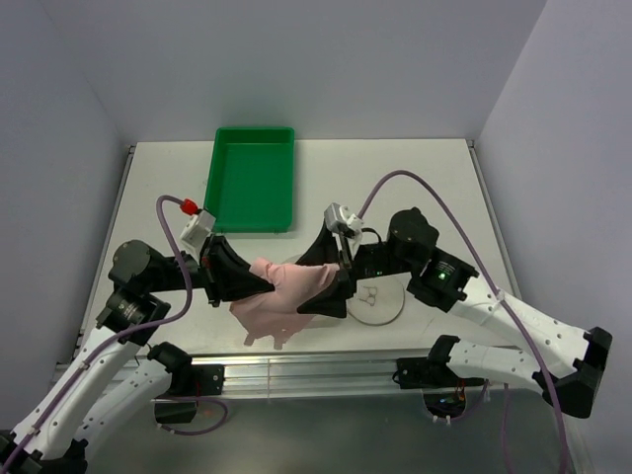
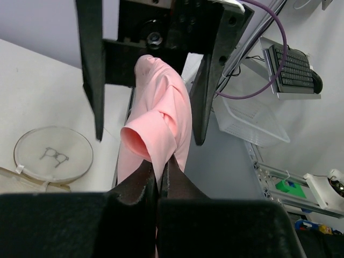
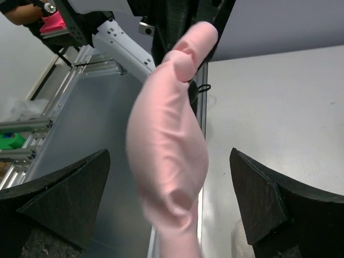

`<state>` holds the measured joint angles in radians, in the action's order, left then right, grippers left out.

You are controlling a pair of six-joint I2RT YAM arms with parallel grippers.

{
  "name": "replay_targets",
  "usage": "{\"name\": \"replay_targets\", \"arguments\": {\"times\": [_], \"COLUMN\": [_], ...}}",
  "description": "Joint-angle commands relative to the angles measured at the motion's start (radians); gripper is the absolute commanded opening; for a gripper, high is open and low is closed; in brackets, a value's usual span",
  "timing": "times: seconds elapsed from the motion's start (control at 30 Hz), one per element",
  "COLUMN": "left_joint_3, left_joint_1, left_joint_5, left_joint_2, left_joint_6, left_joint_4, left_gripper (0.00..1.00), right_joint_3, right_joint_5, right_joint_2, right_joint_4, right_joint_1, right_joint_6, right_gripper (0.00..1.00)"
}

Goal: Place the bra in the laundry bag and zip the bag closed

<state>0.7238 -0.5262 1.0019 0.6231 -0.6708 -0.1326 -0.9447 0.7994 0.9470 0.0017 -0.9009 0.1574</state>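
Observation:
I next need to grab the bra's bunched end (image 1: pixel 318 278) with my right gripper, opposite my left gripper's pinch, so the drooping part stays free to enter the laundry bag (image 1: pixel 380 301).
The pale pink bra (image 1: pixel 286 291) hangs bunched between the two grippers above the table's near edge, its lower part drooping toward the front rail. My left gripper (image 1: pixel 267 283) is shut on one end of it; the pinch shows in the left wrist view (image 2: pixel 159 167), with the bra (image 2: pixel 161 118) stretching away from it. My right gripper (image 1: pixel 319 279) is wide open, its fingers (image 3: pixel 67 196) standing on either side of the bra (image 3: pixel 166 150) without touching it. The round white laundry bag (image 1: pixel 380 301) lies flat on the table, just right of the right gripper; it also shows in the left wrist view (image 2: pixel 54 155).
A green tray (image 1: pixel 252 180) stands at the back, left of centre. An aluminium rail (image 1: pixel 296 373) runs along the table's near edge below the bra. Off the table, a white basket (image 2: pixel 252 121) and a keyboard (image 2: pixel 293 67) show.

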Motion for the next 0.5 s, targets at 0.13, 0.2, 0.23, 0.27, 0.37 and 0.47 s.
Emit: {"name": "replay_targets", "arguments": {"times": [0.13, 0.2, 0.23, 0.27, 0.37, 0.47], "left_joint_3": [0.017, 0.025, 0.034, 0.040, 0.049, 0.066], "left_joint_1": [-0.023, -0.029, -0.032, -0.034, -0.044, -0.049], "left_joint_5": [-0.008, -0.040, -0.048, -0.054, -0.097, -0.163], "left_joint_2": [0.023, 0.032, 0.038, 0.046, 0.079, 0.095], "left_joint_6": [0.014, 0.025, 0.042, 0.053, 0.073, 0.083], "left_joint_4": [-0.067, -0.061, -0.046, -0.033, -0.007, 0.004], "left_gripper": [0.00, 0.00, 0.00, 0.00, 0.00, 0.23], "right_joint_3": [-0.039, -0.014, 0.000, 0.029, 0.038, 0.002], "right_joint_5": [0.027, 0.021, 0.014, 0.006, -0.094, -0.178], "right_joint_2": [0.078, 0.079, 0.073, 0.061, 0.052, 0.061], "right_joint_4": [0.096, 0.122, 0.180, 0.204, 0.222, 0.155], "right_joint_1": [-0.044, -0.061, -0.062, -0.062, -0.062, -0.061], "right_joint_6": [0.074, 0.091, 0.129, 0.143, 0.186, 0.189], "right_gripper": [1.00, 0.99, 0.98, 0.91, 0.51, 0.08]}}
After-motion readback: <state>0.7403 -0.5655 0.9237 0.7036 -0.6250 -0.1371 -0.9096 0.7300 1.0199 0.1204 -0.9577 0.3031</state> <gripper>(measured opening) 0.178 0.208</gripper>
